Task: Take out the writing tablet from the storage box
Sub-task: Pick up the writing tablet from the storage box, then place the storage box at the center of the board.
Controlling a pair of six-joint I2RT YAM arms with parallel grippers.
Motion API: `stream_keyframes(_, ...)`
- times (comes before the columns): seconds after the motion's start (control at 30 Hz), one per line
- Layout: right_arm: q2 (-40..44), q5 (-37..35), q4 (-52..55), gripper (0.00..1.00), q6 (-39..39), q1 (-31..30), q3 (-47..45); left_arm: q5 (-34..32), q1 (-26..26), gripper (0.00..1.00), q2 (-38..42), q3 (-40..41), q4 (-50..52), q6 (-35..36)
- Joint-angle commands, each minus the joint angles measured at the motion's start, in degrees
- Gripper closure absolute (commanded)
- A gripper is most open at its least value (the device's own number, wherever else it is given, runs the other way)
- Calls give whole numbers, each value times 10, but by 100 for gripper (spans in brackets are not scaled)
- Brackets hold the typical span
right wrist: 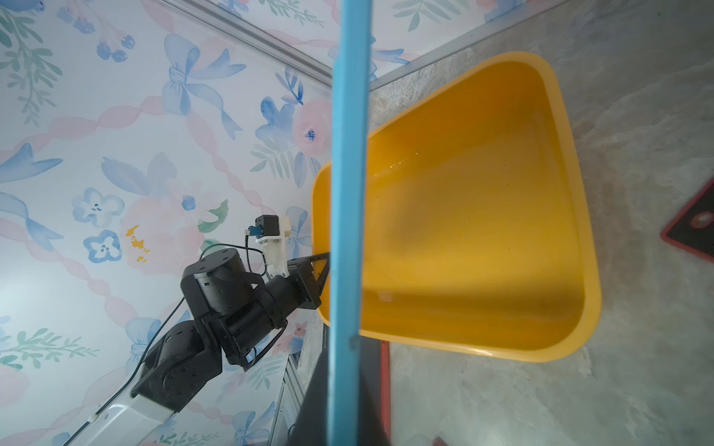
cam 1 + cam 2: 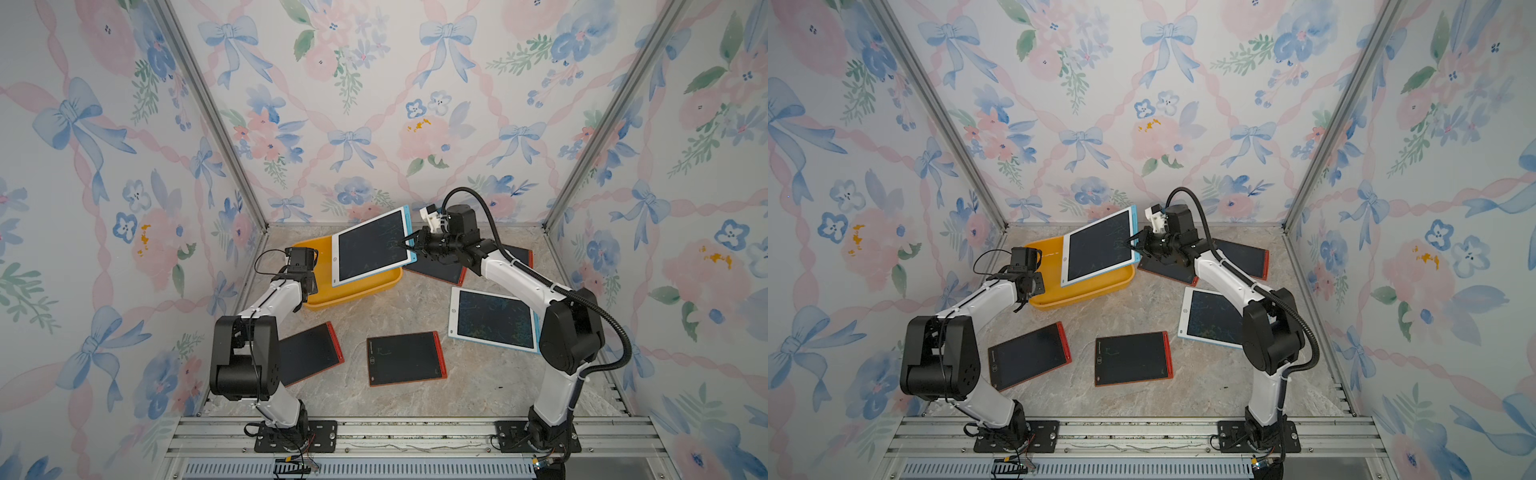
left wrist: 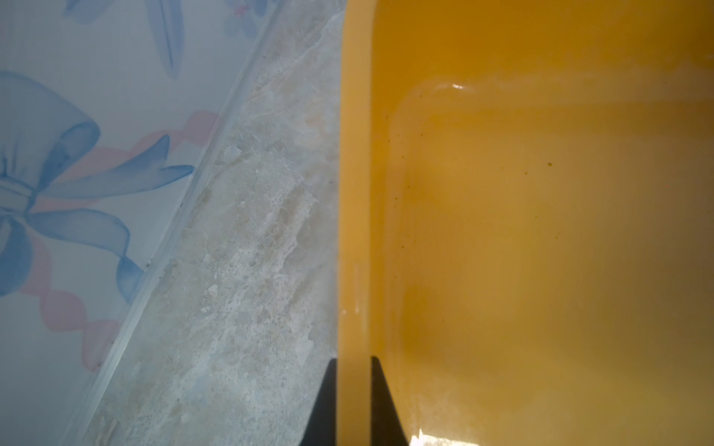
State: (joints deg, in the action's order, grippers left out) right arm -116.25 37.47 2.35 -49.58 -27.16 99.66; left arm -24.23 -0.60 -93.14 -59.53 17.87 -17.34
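The robot needs to move the storage box (image 2: 345,299) about 7 cm closer to the left side of the table and about 2 cm down before its left gripper lets go of it, because a gap of tabletop lies between the storage box and that side.
The yellow-orange storage box (image 2: 345,299) (image 2: 1075,297) sits at the back left of the table. My left gripper (image 2: 306,303) (image 3: 353,361) is shut on its near-left rim (image 3: 355,193), one finger on each side. The writing tablet (image 2: 370,249) (image 2: 1098,249), white-framed with a blue edge and a dark screen, hangs tilted above the box. My right gripper (image 2: 407,245) (image 2: 1133,245) (image 1: 345,355) is shut on its blue edge (image 1: 347,193). In the right wrist view the inside of the box (image 1: 483,231) shows bare.
Two red-edged tablets (image 2: 309,353) (image 2: 405,357) lie at the front of the table and a white-and-blue one (image 2: 494,320) at the right. Two more red-edged tablets (image 2: 440,270) (image 2: 519,253) lie under the right arm. Flowered walls close in three sides.
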Motion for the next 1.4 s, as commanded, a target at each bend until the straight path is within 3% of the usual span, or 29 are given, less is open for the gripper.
stream_keyframes(0.0, 32, 8, -51, 97, -16, 17, -26, -65, 13, 100, -26, -18, 23, 45)
stream_keyframes(0.37, 135, 22, -25, 97, 0, 86, -103, -69, 48, 100, -89, -62, 23, 58)
stream_keyframes(0.57, 174, 31, -21, 96, 11, 121, -151, -35, 51, 100, -88, -52, 36, 88)
stream_keyframes(0.7, 191, 37, -23, 96, 13, 140, -179, -66, 55, 100, -95, -43, 39, 125)
stream_keyframes(0.9, 208, 51, -22, 97, 16, 167, -203, -51, 81, 99, -99, -59, 46, 125)
stream_keyframes(1.37, 240, 63, -33, 97, 15, 193, -258, -66, 94, 56, -134, -81, 52, 136)
